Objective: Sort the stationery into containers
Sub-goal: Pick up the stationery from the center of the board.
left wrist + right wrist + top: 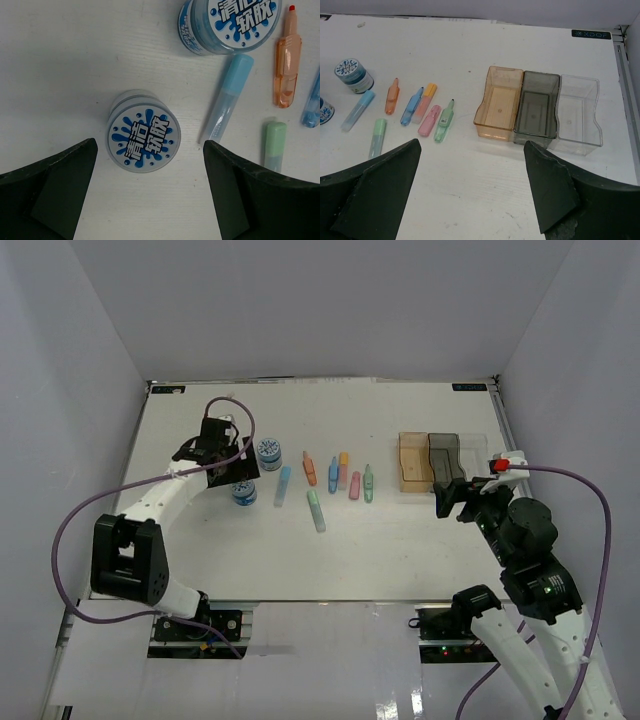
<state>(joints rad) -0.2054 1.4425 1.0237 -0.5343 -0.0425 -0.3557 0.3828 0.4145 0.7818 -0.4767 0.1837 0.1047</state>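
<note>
The sides of the lid [243, 489] [144, 138] are still below my left gripper's fingers, so the gripper needs to lower its fingers before it closes on the lid.
Two round blue-and-white tubs stand at the left: one [269, 453] farther back, one [243, 492] nearer. My left gripper [149, 146] hovers open just above the nearer tub [143, 131], a finger on either side and touching nothing. The second tub [229, 22] is beyond it. Several pastel sticks lie mid-table: light blue [283, 485], orange [309, 468], blue [333, 475], pink [355, 485], green [368, 483], mint [316, 510]. The amber [500, 105], grey [536, 107] and clear [577, 112] containers sit in a row, all empty. My right gripper [472, 144] is open, just short of them.
A peach stick [424, 102] lies against the blue one. The table's right rail [626, 90] runs just to the right of the clear bin. White walls enclose the table on three sides. A purple cable [235, 410] loops over the left arm.
</note>
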